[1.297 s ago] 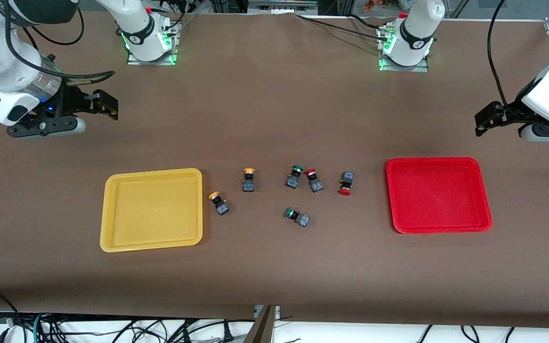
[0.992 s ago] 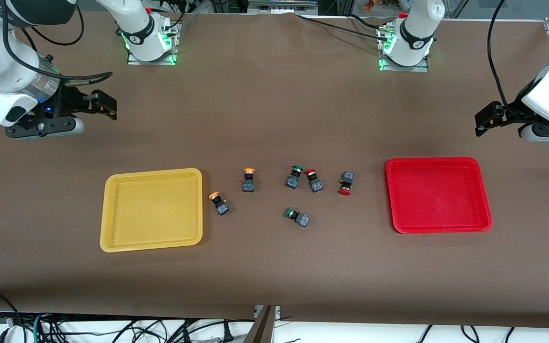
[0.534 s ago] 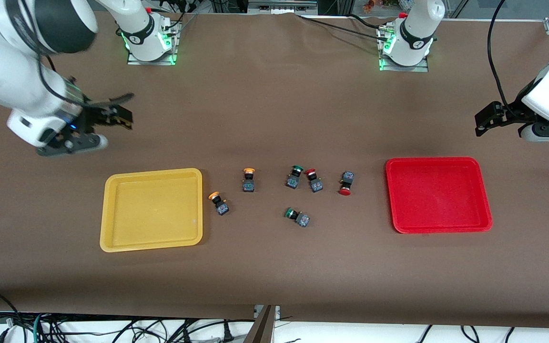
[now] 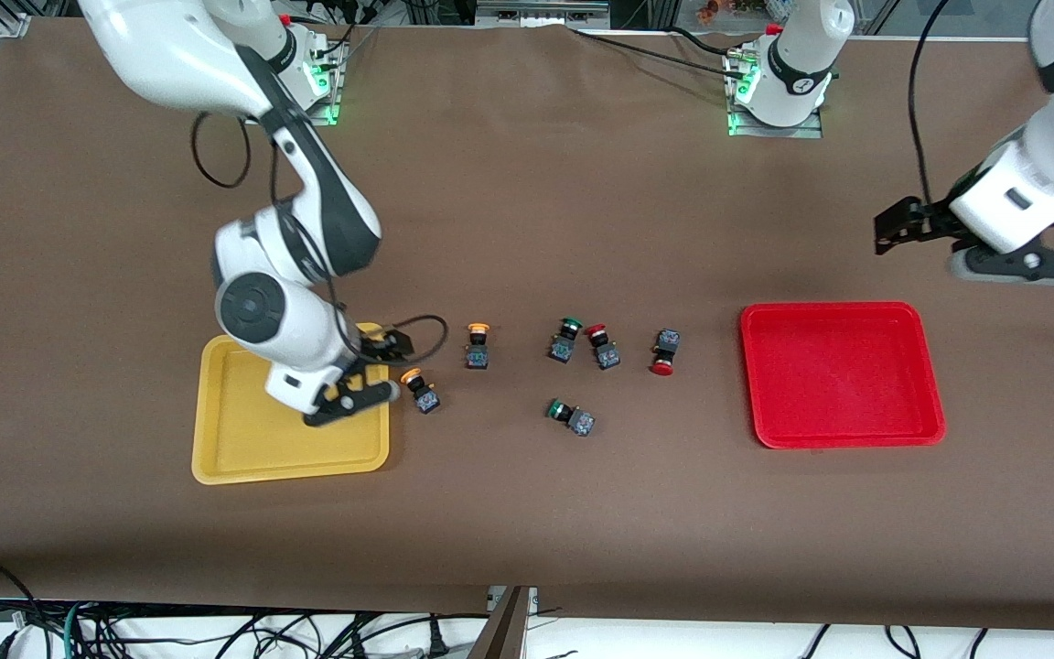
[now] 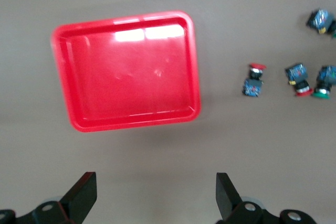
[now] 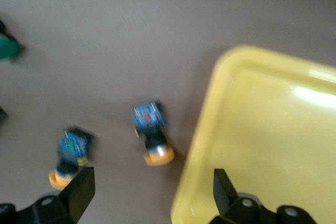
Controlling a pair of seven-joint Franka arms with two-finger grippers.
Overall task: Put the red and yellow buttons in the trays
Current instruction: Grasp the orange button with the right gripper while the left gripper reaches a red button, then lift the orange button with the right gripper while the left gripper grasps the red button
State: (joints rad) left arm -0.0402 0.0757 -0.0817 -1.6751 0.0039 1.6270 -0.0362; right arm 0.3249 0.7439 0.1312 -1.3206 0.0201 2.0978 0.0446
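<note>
My left gripper takes hold of the red-capped button by its blue and black body (image 4: 667,341) next, to get it into the red tray (image 4: 843,375).
Two yellow-capped buttons (image 4: 419,389) (image 4: 478,345) lie beside the yellow tray (image 4: 243,439). Two red-capped buttons (image 4: 602,346) (image 4: 664,352) lie between them and the red tray (image 4: 843,375). Both trays hold nothing. My right gripper (image 4: 392,348) is open and empty over the yellow tray's rim, close to the nearest yellow button. In the right wrist view (image 6: 152,198) that button (image 6: 151,135), the second one (image 6: 71,156) and the tray (image 6: 262,140) show. My left gripper (image 4: 898,229) is open, empty, in the air by the red tray; its wrist view (image 5: 156,198) shows the red tray (image 5: 126,72) and red buttons (image 5: 254,80) (image 5: 298,80).
Two green-capped buttons lie among the others, one (image 4: 565,339) against a red button, one (image 4: 571,416) nearer the front camera. The arm bases (image 4: 285,82) (image 4: 779,91) stand at the table's back edge. Brown table all round.
My right arm has swung from its end of the table down to the yellow tray's rim beside the yellow button. My left gripper has shifted a little toward the table's middle. The buttons have not moved.
</note>
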